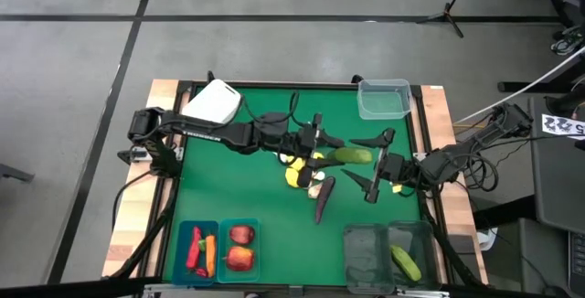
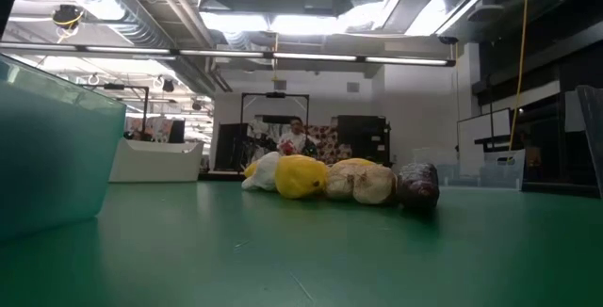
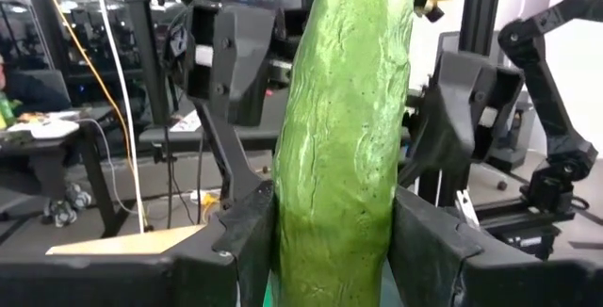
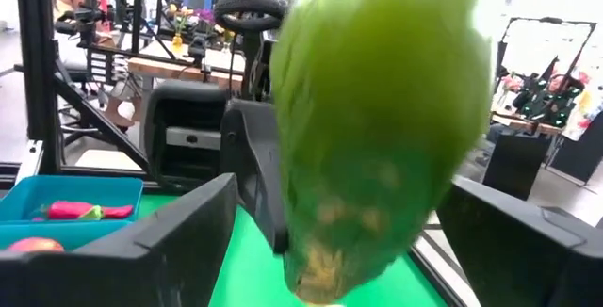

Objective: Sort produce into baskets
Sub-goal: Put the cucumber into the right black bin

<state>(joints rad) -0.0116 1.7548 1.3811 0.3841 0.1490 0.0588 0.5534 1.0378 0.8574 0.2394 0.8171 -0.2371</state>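
I should close my right gripper: its fingers are on both sides of the loose end of the green cucumber (image 1: 353, 155). Closing now would hold it.
A green cucumber (image 1: 353, 155) hangs above the middle of the green table, with my left gripper (image 1: 331, 154) shut on it. My right gripper (image 1: 367, 163) is open. Its fingers (image 4: 179, 241) stand on either side of the cucumber's free end (image 4: 377, 128) with a gap on both sides and do not touch it. Below lies a heap of produce: a yellow lemon (image 2: 300, 177), white garlic (image 2: 363, 183) and a dark eggplant (image 2: 417, 185). My left gripper pinches the cucumber's left end (image 3: 330, 222) between its two fingers (image 3: 240, 241). The fingers come level from the table's left and lie along the cucumber. The cucumber sticks out level toward the table's right, lifted clear of the table.
Two teal bins (image 1: 218, 227) at the near left hold red peppers, a carrot and apples. Two dark clear bins (image 1: 366, 254) stand at the near right, one holding a cucumber (image 1: 405, 262). A clear tub (image 1: 384, 99) is at the far right, a white box (image 1: 212, 103) at the far left.
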